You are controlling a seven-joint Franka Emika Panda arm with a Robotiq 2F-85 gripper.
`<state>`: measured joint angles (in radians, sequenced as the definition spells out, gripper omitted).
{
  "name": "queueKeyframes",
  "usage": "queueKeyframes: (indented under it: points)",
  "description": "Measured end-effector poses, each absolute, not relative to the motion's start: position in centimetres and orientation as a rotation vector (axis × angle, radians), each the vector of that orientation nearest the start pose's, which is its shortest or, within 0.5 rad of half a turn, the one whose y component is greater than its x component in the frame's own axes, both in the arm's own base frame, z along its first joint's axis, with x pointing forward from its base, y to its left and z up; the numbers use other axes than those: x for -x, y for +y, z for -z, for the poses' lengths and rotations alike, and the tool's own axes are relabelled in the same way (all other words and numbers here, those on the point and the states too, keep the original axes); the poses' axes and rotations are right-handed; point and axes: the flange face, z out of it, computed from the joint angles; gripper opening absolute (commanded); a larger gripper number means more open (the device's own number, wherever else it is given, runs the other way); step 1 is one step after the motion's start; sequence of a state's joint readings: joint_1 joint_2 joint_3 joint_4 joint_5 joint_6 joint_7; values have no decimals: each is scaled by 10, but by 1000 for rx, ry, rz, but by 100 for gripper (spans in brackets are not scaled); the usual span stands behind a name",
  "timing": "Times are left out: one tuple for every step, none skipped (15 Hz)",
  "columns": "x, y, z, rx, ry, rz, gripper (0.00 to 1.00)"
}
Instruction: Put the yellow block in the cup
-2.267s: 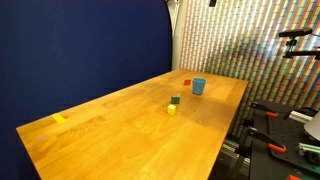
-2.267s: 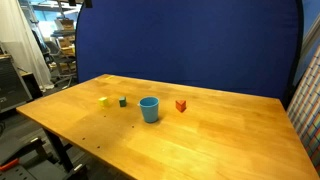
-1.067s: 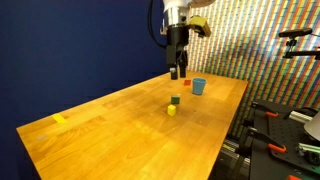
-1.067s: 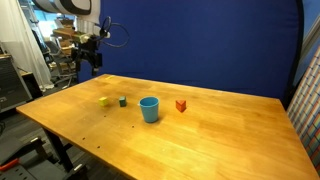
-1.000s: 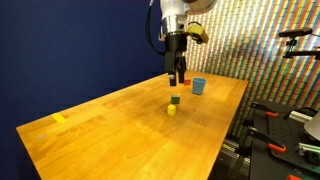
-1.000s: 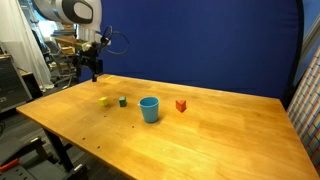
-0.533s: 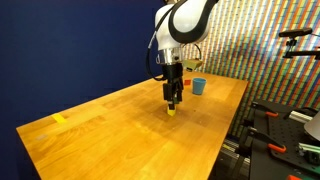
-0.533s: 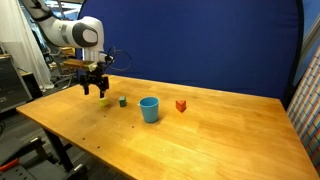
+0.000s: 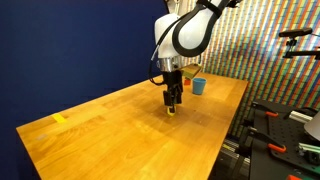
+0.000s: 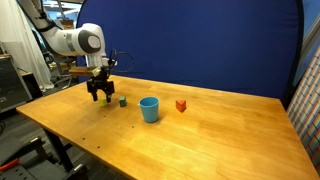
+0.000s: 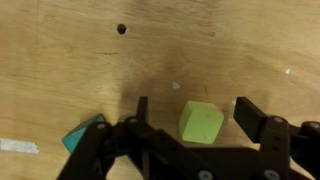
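Both of my gripper's fingers are open with gaps beside the yellow block point(image 9: 171, 111). The block would stay on the table if I lifted my gripper now.
The yellow block point(image 11: 201, 122) lies on the wooden table between my two open fingers in the wrist view, with gaps on both sides. My gripper point(image 11: 196, 115) is open and low over it. In both exterior views the gripper point(image 9: 172, 104) point(image 10: 100, 97) stands at the table top around the block point(image 9: 171, 111). The light-blue cup point(image 9: 199, 86) point(image 10: 149, 109) stands upright a short way off, apart from the gripper. The dark green cube point(image 10: 122, 101) point(image 11: 85, 137) sits just beside the gripper.
A small red block point(image 10: 181, 105) lies beyond the cup. A flatter yellow piece point(image 9: 59, 118) lies near the far corner of the table point(image 9: 120, 140). A blue screen backs the table. Stands and cables are off the table's edge point(image 9: 285, 125).
The arm came in from above and descended to the table. My open gripper has dropped around the yellow block. The blocks and cup have not moved.
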<state>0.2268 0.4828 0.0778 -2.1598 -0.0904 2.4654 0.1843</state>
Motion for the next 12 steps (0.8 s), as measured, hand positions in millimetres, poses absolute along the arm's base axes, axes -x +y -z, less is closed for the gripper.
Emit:
queueKeyframes:
  points:
    - [-519, 162, -151, 3174, -294, -269, 49]
    - [-520, 160, -146, 3176, -286, -268, 42]
    - [-521, 158, -141, 3177, -279, -266, 34]
    - [-523, 157, -137, 3176, -275, -260, 27]
    - [-525, 159, -137, 3176, -277, -256, 69]
    - [-527, 159, -138, 3176, -277, -249, 15]
    - [-529, 160, -139, 3176, -278, -243, 16]
    - [-530, 161, -139, 3177, -279, -242, 15]
    - [-533, 162, -141, 3176, -281, -233, 16]
    - [-534, 163, -141, 3176, -282, -227, 17]
    - [-536, 163, -141, 3176, -278, -222, 17]
    - [-537, 163, -142, 3178, -266, -219, 17]
